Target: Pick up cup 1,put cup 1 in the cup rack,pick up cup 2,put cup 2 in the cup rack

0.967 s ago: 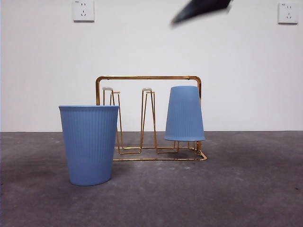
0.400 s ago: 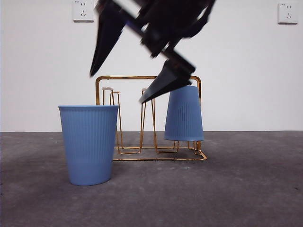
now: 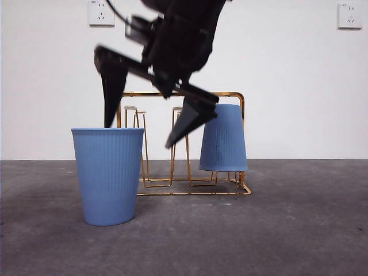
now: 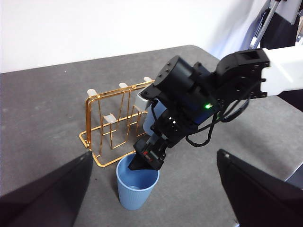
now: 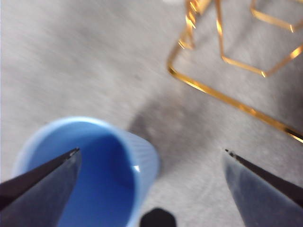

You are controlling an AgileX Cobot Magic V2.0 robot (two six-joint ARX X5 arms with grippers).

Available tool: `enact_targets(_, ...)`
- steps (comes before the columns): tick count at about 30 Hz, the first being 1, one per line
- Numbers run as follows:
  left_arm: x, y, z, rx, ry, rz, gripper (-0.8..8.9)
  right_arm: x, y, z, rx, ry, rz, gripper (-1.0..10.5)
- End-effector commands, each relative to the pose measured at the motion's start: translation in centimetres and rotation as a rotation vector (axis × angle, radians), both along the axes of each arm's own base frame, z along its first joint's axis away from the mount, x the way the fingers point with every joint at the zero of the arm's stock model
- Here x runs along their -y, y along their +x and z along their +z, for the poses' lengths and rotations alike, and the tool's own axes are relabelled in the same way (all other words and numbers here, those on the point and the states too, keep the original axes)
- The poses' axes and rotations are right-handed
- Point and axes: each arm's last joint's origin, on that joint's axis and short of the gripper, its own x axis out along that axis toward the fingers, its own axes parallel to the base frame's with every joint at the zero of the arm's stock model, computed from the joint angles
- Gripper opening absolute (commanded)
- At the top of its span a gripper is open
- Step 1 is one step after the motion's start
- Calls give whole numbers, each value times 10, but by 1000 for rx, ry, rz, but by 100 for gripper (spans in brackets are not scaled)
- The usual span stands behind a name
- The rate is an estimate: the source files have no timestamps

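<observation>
The right gripper grabs the upright blue cup by its rim (image 3: 138, 130) next, to put this second cup in the gold cup rack (image 3: 181, 95).
A blue ribbed cup (image 3: 108, 175) stands upright on the grey table, left of and in front of the gold cup rack (image 3: 181, 95). Another blue cup (image 3: 223, 138) sits upside down on the rack's right end. My right gripper (image 3: 141, 133) hangs open just above the upright cup, one jaw over its mouth and the other outside its rim on the rack side. The right wrist view shows that cup (image 5: 90, 179) under the open right gripper (image 5: 151, 151), with the rack's base (image 5: 222, 99) beyond. My left gripper (image 4: 155, 153) is open and high above, looking down on the cup (image 4: 137, 187) and rack (image 4: 111, 118).
A white wall with two sockets (image 3: 101, 12) (image 3: 349, 15) rises behind the table's back edge. The rack's two left prongs (image 3: 131, 108) carry nothing. Bare grey table (image 3: 299, 230) lies to the right.
The right arm has come down from the top of the front view and moved left. Its open jaws now straddle the upright cup's rim. Cups and rack have not moved.
</observation>
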Motion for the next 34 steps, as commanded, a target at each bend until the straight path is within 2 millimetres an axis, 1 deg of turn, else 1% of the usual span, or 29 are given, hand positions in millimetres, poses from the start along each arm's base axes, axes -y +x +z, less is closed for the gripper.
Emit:
enact_targets(1, 1, 1, -2, 6, 15, -1, 439, -4, 2, -11, -13, -26, 9, 476)
enact_targets(4, 1, 1, -2, 6, 14, -1, 439, -5, 4, -22, -36, -52, 9, 353)
enact_targets(7, 1, 1, -2, 6, 12, 0, 439, -6, 5, -29, -54, -72, 12, 332)
enact_targets(8, 1, 1, -2, 4, 10, 1, 439, -7, 5, -31, -56, -75, 13, 301)
enact_targets(11, 3, 2, -2, -1, 11, 2, 439, -7, 6, -33, -52, -79, 27, 74)
enact_targets(12, 3, 2, -2, -2, 13, 1, 439, -7, 6, -33, -46, -82, 43, 11)
enact_targets(13, 4, 3, -2, -5, 14, 2, 439, -8, 6, -32, -44, -79, 54, -20)
enact_targets(17, 8, 6, -1, -8, 17, 2, 439, -8, 5, -32, -56, -59, 87, -12)
enact_targets(20, 13, 10, 3, 12, -11, -3, 439, -6, 3, -24, -46, -50, 113, -12)
enact_targets(23, 18, 13, 9, 47, -56, -26, 439, -1, -2, -2, -3, -16, 123, -12)
enact_targets(26, 22, 16, 14, 80, -102, -36, 439, 10, -13, 37, 82, 47, 130, -12)
enact_targets(29, 28, 19, 20, 110, -147, -54, 439, 30, -31, 87, 208, 130, 136, -12)
enact_targets(31, 33, 22, 25, 136, -190, -84, 439, 50, -48, 124, 314, 189, 128, -12)
enact_targets(33, 38, 25, 31, 164, -234, -118, 439, 70, -65, 154, 415, 233, 115, -12)
enact_targets(34, 42, 27, 35, 186, -267, -150, 439, 84, -78, 172, 483, 262, 100, -12)
